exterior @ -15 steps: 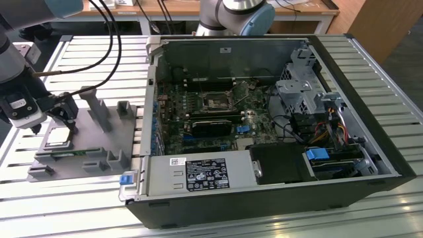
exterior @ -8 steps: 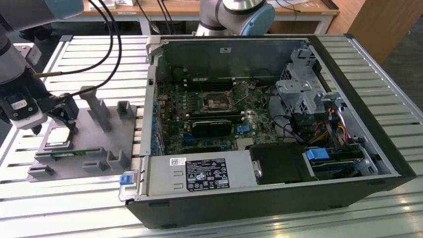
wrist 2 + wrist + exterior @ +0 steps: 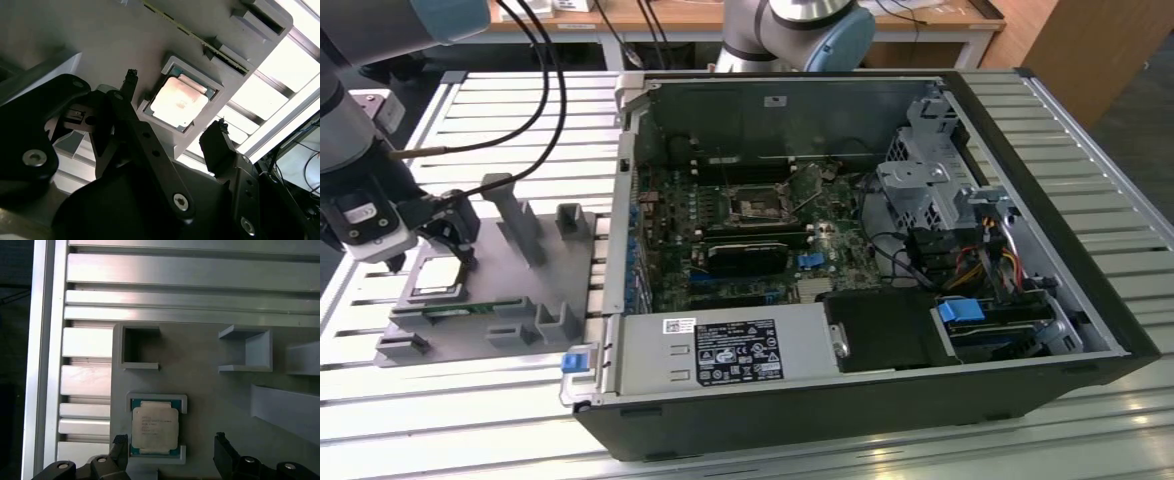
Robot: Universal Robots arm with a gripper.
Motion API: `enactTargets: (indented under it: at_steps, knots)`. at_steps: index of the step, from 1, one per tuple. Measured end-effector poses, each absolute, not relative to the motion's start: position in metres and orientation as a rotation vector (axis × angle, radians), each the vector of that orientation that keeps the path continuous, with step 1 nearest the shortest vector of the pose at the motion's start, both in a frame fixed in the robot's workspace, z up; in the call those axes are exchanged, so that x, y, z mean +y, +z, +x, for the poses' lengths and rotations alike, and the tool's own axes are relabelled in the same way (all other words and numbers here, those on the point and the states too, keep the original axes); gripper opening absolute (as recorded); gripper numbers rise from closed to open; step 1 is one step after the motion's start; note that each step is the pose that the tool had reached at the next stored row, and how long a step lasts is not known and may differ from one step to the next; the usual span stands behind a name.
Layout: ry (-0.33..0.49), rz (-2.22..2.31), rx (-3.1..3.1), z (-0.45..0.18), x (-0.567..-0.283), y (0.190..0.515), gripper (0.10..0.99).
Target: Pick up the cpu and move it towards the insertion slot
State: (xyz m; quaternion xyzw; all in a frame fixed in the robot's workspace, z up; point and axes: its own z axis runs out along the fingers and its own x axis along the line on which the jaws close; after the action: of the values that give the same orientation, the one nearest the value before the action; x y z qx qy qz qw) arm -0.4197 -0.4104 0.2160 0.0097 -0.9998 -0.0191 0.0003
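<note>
My gripper grabs the cpu by its side edges next, between the grey brackets that wrap both ends of the cpu (image 3: 438, 277), to pick it up.
The cpu (image 3: 438, 277) is a flat silver square lying in a shallow grey pocket of the grey holder block (image 3: 520, 270) at the exterior view's left. My gripper (image 3: 440, 260) hangs open just above it. In both wrist views a black finger stands off each side of the cpu (image 3: 179, 102) (image 3: 154, 427), and the gripper (image 3: 175, 102) (image 3: 170, 439) does not touch it. The insertion slot (image 3: 758, 207) is a square socket with a silver frame on the motherboard inside the open computer case, well off to the exterior view's right of the gripper.
The holder block carries upright grey posts (image 3: 520, 215) and a narrow green memory stick (image 3: 454, 310) near its front. The case wall (image 3: 630, 200) stands between the block and the motherboard. Drive cages and cables (image 3: 947, 210) crowd the case's right side. Cables (image 3: 540, 90) trail from the arm.
</note>
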Motion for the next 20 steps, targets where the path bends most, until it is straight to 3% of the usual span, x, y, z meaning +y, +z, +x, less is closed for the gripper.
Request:
enactTargets:
  at_steps: [20]
  knots:
    - [-0.060, 0.031, -3.140, -0.4197, -0.4104, 0.2070, 0.776]
